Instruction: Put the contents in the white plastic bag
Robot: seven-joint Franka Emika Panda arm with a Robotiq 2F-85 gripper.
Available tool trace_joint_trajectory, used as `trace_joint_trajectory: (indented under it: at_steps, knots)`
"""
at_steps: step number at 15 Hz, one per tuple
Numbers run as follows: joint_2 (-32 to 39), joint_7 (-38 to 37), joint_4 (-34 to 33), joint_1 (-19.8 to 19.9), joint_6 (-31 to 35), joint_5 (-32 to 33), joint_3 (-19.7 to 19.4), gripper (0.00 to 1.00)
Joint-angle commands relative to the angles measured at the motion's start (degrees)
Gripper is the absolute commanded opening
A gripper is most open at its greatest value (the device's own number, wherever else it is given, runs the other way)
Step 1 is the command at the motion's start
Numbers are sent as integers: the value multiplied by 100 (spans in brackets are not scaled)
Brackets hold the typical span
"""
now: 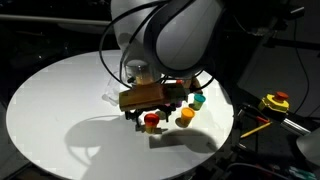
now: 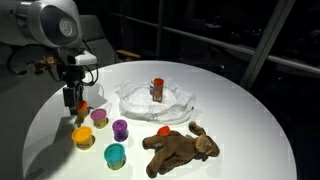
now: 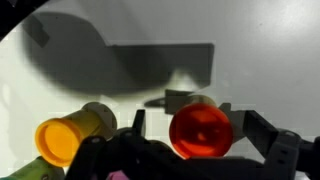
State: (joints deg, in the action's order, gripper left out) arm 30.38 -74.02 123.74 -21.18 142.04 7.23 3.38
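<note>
My open gripper's fingers reach down beside the red cup's top in an exterior view. My gripper needs to close on the cup now.
A red cup (image 3: 201,132) stands upright on the white round table (image 2: 230,110), between my gripper's (image 3: 197,122) two fingers. The gripper is open, with a gap on each side of the cup. In both exterior views the gripper (image 2: 75,98) (image 1: 147,112) hangs low over the red cup (image 2: 83,107) (image 1: 151,122). The white plastic bag (image 2: 140,103) lies crumpled at the table's middle with a red can (image 2: 157,89) standing in it. A yellow cup (image 2: 82,136) (image 3: 60,141), a pink cup (image 2: 99,117), a purple cup (image 2: 120,128) and a teal cup (image 2: 115,154) stand nearby.
A brown stuffed animal (image 2: 178,147) lies on the table beside the bag. A yellow and red tool (image 1: 275,101) sits off the table's edge. The surroundings are dark. The arm casts a broad shadow on the table (image 1: 90,125).
</note>
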Motion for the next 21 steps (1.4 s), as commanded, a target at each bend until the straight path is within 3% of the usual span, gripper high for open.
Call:
trace_joint_trajectory:
  at_steps: [1,3,9,14,18,21]
  knots:
    - [80,212,-51,70,130,-135,5,74]
    - [97,242,-48,93,159,-165,20,71]
    - [-294,464,160,72,94,-343,81,25]
    - [-605,135,-208,-39,-189,-60,-184,25]
    - [-21,-18,-1205,13,-663,289,-410,25]
    - [570,-191,-1901,28,-389,445,-614,25]
